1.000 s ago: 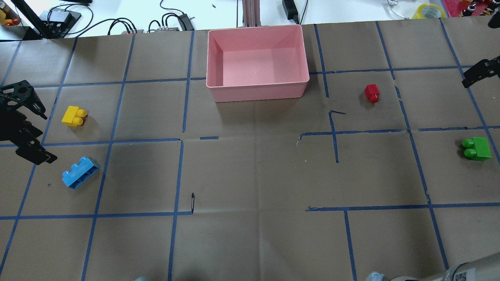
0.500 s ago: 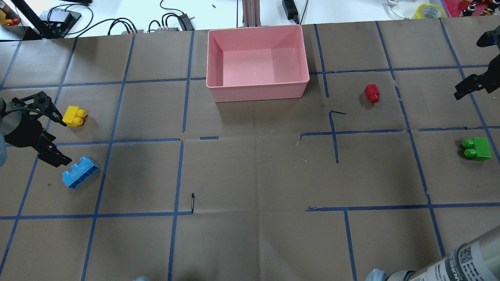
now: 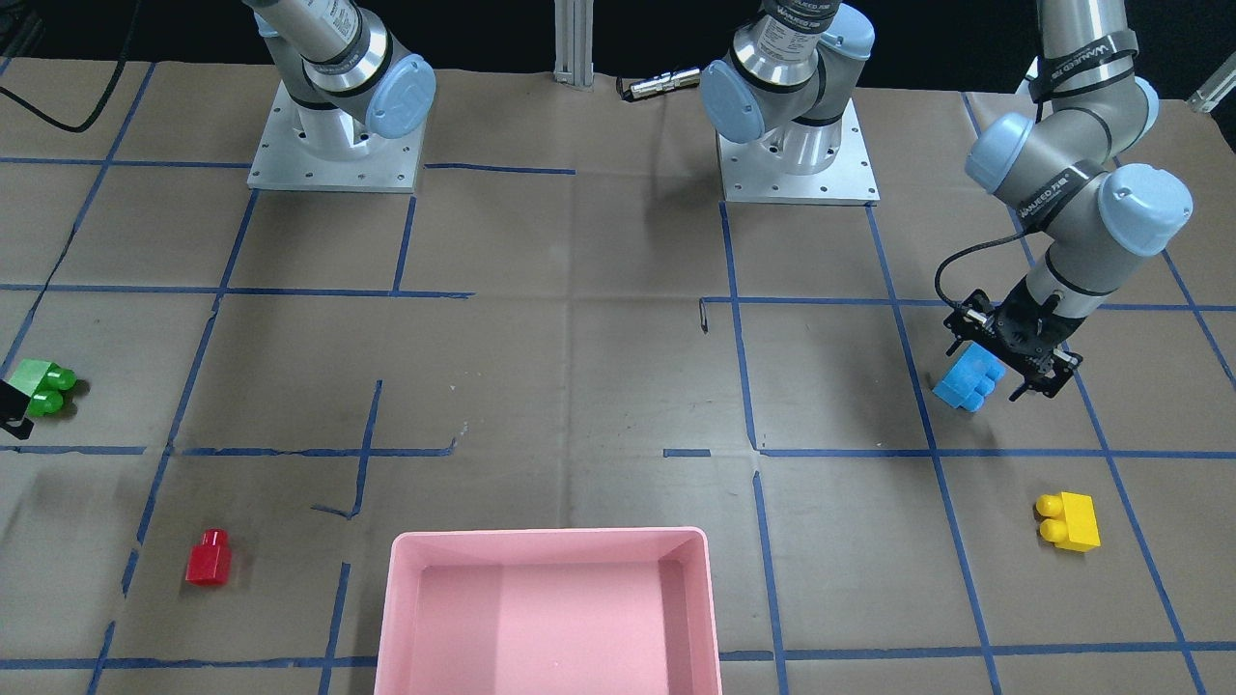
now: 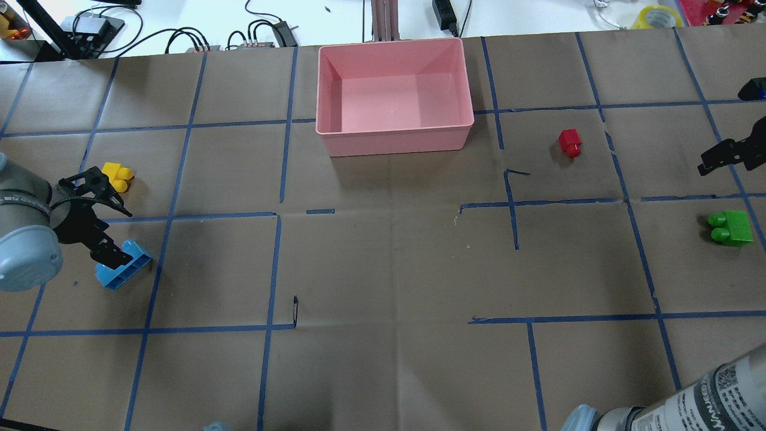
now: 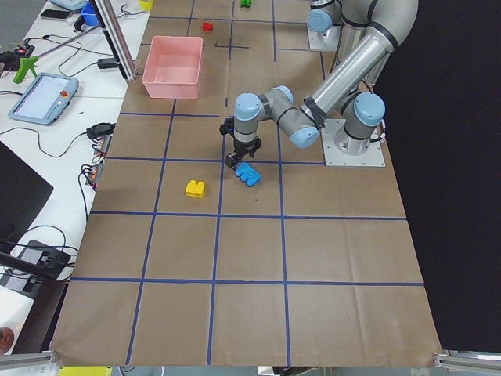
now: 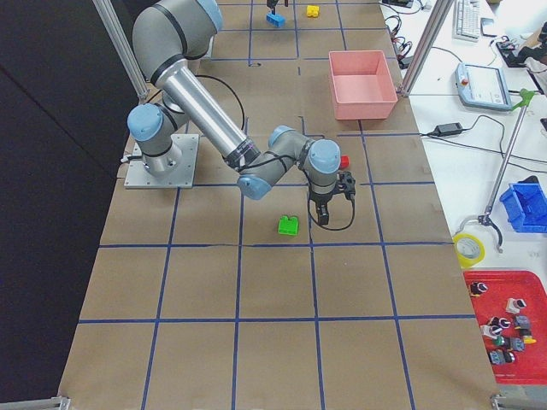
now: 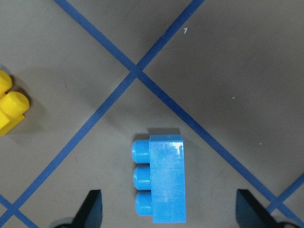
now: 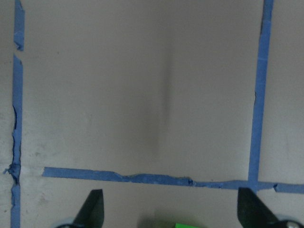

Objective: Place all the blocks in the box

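Observation:
The blue brick needs to go into the pink box (image 3: 547, 608), so my left gripper should next grab the brick by its long studded body (image 3: 969, 376).
The blue three-stud brick (image 4: 122, 269) lies at the table's left, with the yellow brick (image 4: 115, 176) beyond it. My left gripper (image 4: 125, 235) is open and hovers over the blue brick; in the left wrist view the brick (image 7: 164, 183) lies between the two fingertips (image 7: 90, 209). The red brick (image 4: 570, 142) and the green brick (image 4: 731, 228) lie on the right. My right gripper (image 4: 723, 131) is open and empty, just beyond the green brick, whose edge (image 8: 183, 224) shows at the bottom of the right wrist view. The pink box (image 4: 392, 137) stands empty at the far middle.
Brown paper with blue tape lines covers the table (image 4: 389, 269). Cables and gear lie beyond the far edge (image 4: 263, 30). Both arm bases (image 3: 333, 145) stand on the robot's side.
My left gripper has moved right and now stands over the blue brick. My right gripper has shifted nearer to the green brick, staying open.

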